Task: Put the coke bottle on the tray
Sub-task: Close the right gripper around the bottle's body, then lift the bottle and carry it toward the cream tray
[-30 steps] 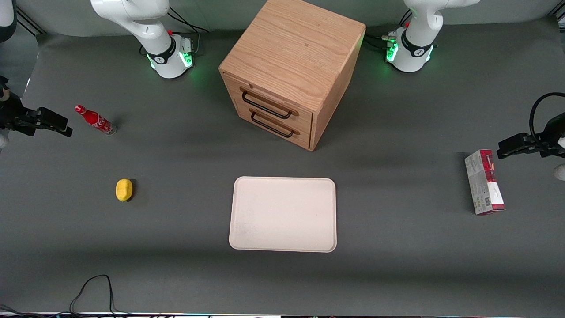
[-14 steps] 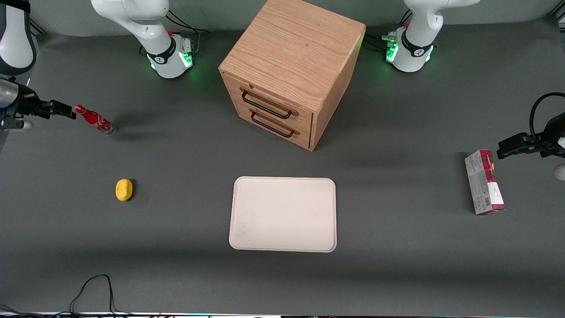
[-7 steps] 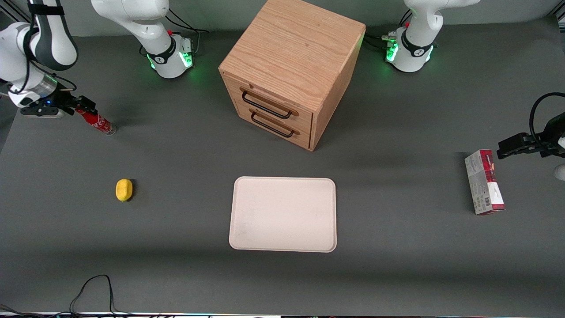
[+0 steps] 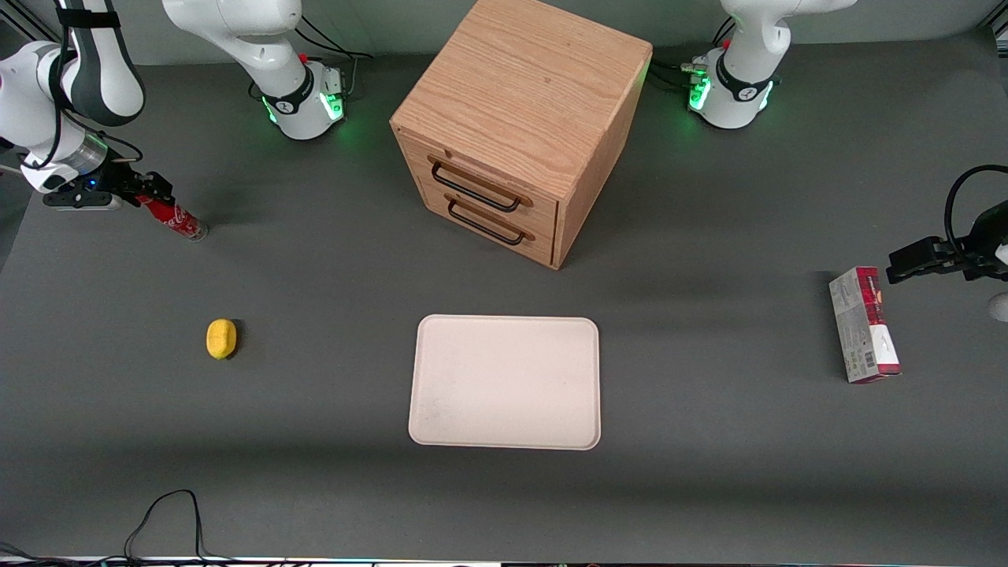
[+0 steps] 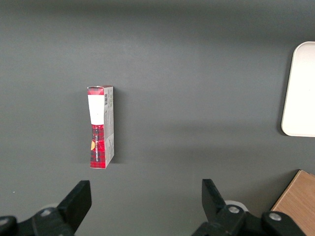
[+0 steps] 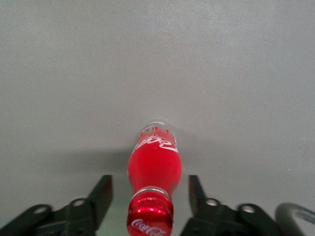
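Note:
My gripper will next grab the bottle by its capped neck point(image 4: 150, 203), so that the coke bottle's base stays free to rest on the tray point(image 4: 505, 382).
The coke bottle point(image 4: 175, 218), small and red with white script, stands on the grey table toward the working arm's end. In the right wrist view the coke bottle point(image 6: 154, 167) shows from above its red cap, standing between my two black fingers with a gap on each side. My gripper point(image 4: 146, 191) is open around the bottle's cap and neck, and in the right wrist view the gripper point(image 6: 150, 192) touches nothing. The cream-white tray point(image 4: 505, 382) lies flat mid-table, nearer the front camera than the cabinet, and holds nothing.
A wooden two-drawer cabinet point(image 4: 516, 126) stands farther from the camera than the tray. A yellow lemon point(image 4: 221, 339) lies nearer the camera than the bottle. A red-and-grey carton point(image 4: 863, 324) lies toward the parked arm's end; it also shows in the left wrist view point(image 5: 100, 126).
My gripper came in from the table's edge to the bottle and now straddles its cap. The bottle, lemon, tray and carton have not moved.

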`<state>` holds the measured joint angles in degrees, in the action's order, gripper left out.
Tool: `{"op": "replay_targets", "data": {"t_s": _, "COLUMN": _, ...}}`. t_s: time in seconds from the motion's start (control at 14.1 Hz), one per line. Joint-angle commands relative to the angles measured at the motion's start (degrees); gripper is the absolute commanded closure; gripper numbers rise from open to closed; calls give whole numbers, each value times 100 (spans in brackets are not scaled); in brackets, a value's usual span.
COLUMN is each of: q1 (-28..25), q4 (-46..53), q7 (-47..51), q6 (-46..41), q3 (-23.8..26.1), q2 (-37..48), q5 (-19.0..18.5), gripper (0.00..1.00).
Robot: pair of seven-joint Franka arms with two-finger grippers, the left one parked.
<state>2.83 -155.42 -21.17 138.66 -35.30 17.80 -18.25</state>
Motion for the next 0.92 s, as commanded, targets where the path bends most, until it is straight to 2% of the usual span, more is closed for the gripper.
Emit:
{"op": "replay_targets", "data": {"t_s": 0.0, "q1": -28, "q4": 3, "q7": -2, "q6": 30, "q3": -100, "q2": 57, "q5": -161, "gripper": 100}}
{"op": "replay_targets", "data": {"t_s": 0.21, "q1": -1, "q4": 204, "q7": 77, "q6": 3, "q3": -100, "q2": 5, "q5": -144, "gripper": 100}}
{"op": "replay_targets", "data": {"t_s": 0.35, "q1": -19, "q4": 694, "q7": 130, "q6": -564, "q3": 14, "q2": -188, "q5": -56, "gripper": 100}}
{"op": "replay_targets", "data": {"t_s": 0.64, "q1": 16, "q4": 1960, "q7": 261, "q6": -1427, "q3": 1084, "q2": -636, "q5": 1093, "gripper": 100}}
{"op": "replay_targets", "data": {"t_s": 0.85, "q1": 34, "q4": 3539, "q7": 840, "q6": -2672, "q3": 1884, "q2": -1241, "q5": 1315, "gripper": 100}}
